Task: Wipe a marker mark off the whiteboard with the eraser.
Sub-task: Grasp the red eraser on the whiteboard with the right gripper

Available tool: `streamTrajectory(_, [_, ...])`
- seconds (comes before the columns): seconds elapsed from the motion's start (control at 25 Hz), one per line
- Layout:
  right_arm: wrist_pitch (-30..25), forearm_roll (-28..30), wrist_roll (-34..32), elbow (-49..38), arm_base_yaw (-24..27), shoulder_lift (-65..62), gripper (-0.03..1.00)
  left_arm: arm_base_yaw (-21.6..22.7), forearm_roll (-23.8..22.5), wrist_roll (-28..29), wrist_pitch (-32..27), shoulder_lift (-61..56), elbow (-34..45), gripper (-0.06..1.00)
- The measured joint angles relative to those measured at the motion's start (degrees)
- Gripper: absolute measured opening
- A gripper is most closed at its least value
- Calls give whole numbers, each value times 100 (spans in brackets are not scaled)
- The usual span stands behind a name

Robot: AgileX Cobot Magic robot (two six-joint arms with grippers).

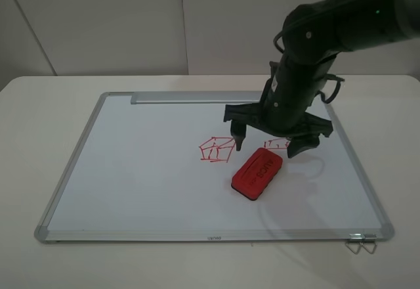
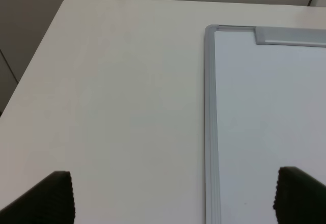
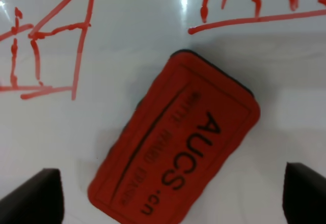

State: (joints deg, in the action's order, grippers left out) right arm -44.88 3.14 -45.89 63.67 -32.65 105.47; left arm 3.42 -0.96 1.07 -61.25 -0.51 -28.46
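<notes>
My right gripper lowers next, then closes on the red eraser, since its fingertips hover above it in the right wrist view and closing now would miss.
The red eraser (image 1: pixel 257 172) lies flat on the whiteboard (image 1: pixel 144 164), lettering up and set at a diagonal. My right gripper (image 1: pixel 266 148) hangs open just above its far end, one finger to each side and neither touching it. In the right wrist view the eraser (image 3: pixel 175 142) fills the middle between the two fingertips (image 3: pixel 35 196). The marker mark (image 1: pixel 216 150), a small red cube sketch, is on the board just left of the eraser, and its lines (image 3: pixel 46 40) also show in that wrist view. My left gripper (image 2: pixel 175 196) is open over bare table beside the whiteboard's frame (image 2: pixel 210 132); the high view does not show it.
A wider red sketch with ticks (image 1: pixel 277 144) lies behind the eraser, partly under the right gripper. A silver tray strip (image 1: pixel 197 97) runs along the board's far edge. A wire clip (image 1: pixel 361 243) sits at the near right corner. The white table (image 1: pixel 39 105) surrounds the board.
</notes>
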Motion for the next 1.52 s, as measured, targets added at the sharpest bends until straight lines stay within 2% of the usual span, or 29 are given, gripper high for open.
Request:
streamTrajectory(0.16, [127,244,-862,5,-13,154,77,0,0,0,0,0,0,78])
streamTrajectory(0.32, [19,691,-1343,11,-18,310,77,0,0,0,0,0,0,78])
streamTrajectory(0.44, [-21,894,-1580,11,-70,427,77,0,0,0,0,0,0,78])
streamTrajectory(0.76, [82,919,-2150,19,-83,525,76,0,0,0,0,0,0,78])
streamTrajectory(1.0, [216,826,-2229,19,-146,605,70,0,0,0,0,0,0,78])
streamTrajectory(1.36, [261,708,-2229,19,-146,709,69,0,0,0,0,0,0,78])
streamTrajectory(1.52, [319,456,-2229,19,-146,754,69,0,0,0,0,0,0,78])
